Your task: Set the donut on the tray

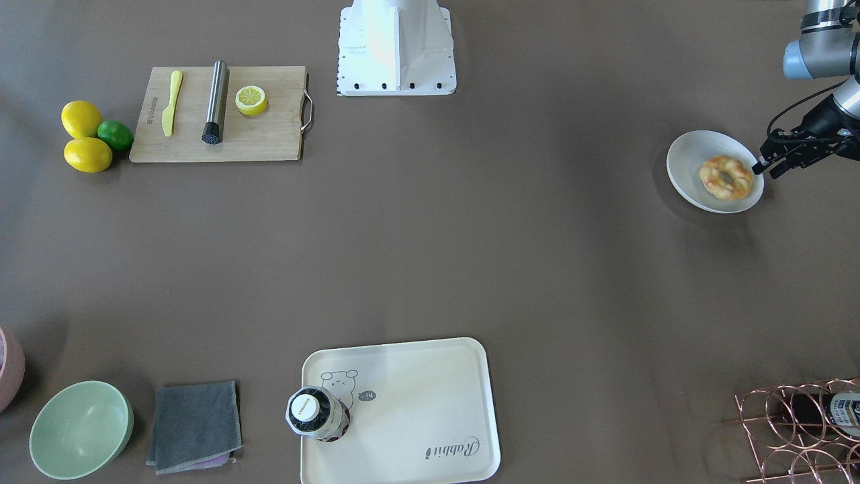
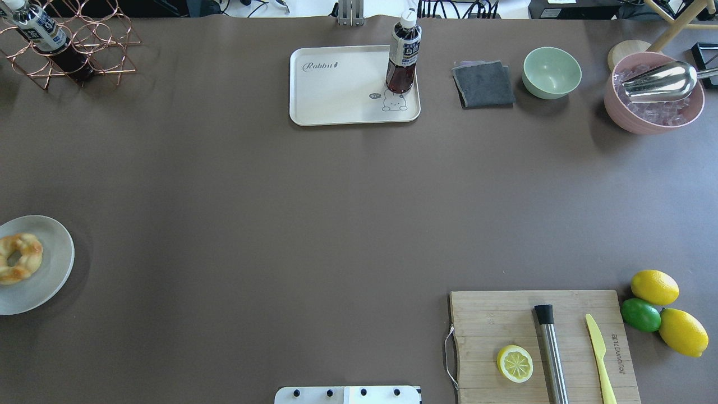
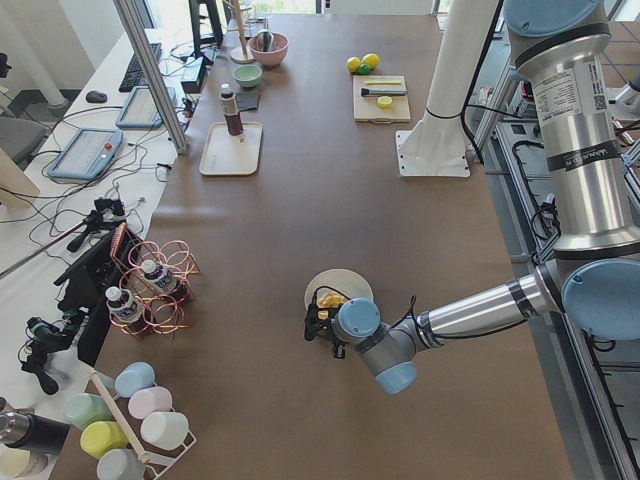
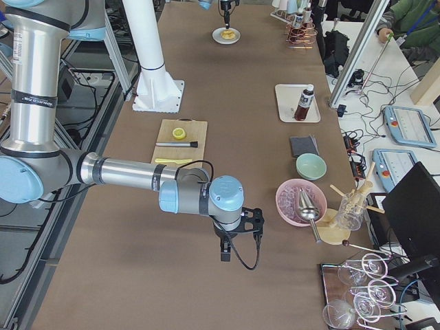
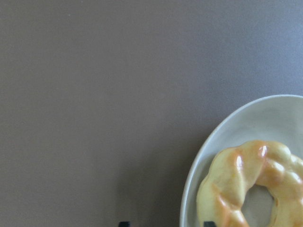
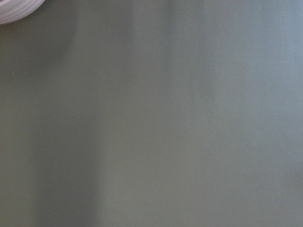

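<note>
The donut is loose on the plate point(image 1: 692, 154), which is too wide for the fingers, so my left gripper will grab the plate by its thin rim next.
The donut point(image 1: 725, 177), pale yellow with orange-brown glaze, lies on a round white plate point(image 1: 692, 154) at the table's end on my left. My left gripper point(image 1: 767, 169) is open and empty, low at the plate's outer rim, beside the donut and not around it. In the left wrist view its two fingertips point(image 5: 124, 223) stand apart, one near the donut point(image 5: 251, 184). The cream tray point(image 1: 416, 403) with bear drawing lies at the far middle edge. My right gripper point(image 4: 225, 251) shows only in the exterior right view, over bare table; I cannot tell its state.
A dark drink bottle point(image 1: 316, 413) stands on the tray's bear corner. A cutting board point(image 1: 269, 134) holds a lemon half, muddler and yellow knife. Whole lemons and a lime point(image 1: 115, 134), a green bowl point(image 1: 80, 430), grey cloth point(image 1: 195, 423), pink ice bowl point(image 2: 653, 92), copper rack point(image 1: 799, 430).
</note>
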You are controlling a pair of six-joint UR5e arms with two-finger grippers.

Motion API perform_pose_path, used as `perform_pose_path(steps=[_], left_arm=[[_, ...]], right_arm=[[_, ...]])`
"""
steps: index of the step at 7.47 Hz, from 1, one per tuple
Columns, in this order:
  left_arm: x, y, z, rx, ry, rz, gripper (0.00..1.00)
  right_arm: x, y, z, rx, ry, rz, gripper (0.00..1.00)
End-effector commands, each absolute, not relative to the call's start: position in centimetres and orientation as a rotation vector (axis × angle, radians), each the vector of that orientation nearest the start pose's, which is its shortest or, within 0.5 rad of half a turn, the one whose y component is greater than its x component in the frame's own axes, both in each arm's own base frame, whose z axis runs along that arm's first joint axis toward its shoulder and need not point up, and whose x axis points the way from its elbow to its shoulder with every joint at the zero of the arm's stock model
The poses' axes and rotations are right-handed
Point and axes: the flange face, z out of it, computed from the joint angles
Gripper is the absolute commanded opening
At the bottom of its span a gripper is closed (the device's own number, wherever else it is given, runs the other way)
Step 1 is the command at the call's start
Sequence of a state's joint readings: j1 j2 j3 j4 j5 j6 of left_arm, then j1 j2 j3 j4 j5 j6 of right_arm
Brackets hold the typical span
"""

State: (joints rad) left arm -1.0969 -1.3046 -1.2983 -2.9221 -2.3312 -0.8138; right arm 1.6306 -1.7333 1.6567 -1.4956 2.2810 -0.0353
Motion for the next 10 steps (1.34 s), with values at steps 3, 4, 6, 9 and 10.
perform_pose_path(steps=[3, 4, 6, 9, 10], left_arm=[[10.4, -34.5, 74.7, 0.186, 1.039, -0.004, 0.45], [10.5, -34.7, 74.5, 0.19, 1.041, -0.002, 0.38], [10.5, -34.6, 74.6, 0.188, 1.039, -0.003, 0.0], [11.1, -34.7, 73.3, 0.14, 1.109, 0.042, 0.0], [11.2, -35.3, 72.1, 0.108, 1.163, 0.06, 0.0]], right_arm=[[9.3, -41.7, 68.8, 0.032, -0.71, 0.024, 0.99], [9.4, -41.8, 68.7, 0.032, -0.708, 0.024, 0.99], [9.4, -41.9, 68.6, 0.035, -0.708, 0.023, 0.99], [9.3, -42.2, 68.4, 0.038, -0.708, 0.021, 0.99], [9.3, -42.3, 68.3, 0.04, -0.708, 0.021, 0.99]])
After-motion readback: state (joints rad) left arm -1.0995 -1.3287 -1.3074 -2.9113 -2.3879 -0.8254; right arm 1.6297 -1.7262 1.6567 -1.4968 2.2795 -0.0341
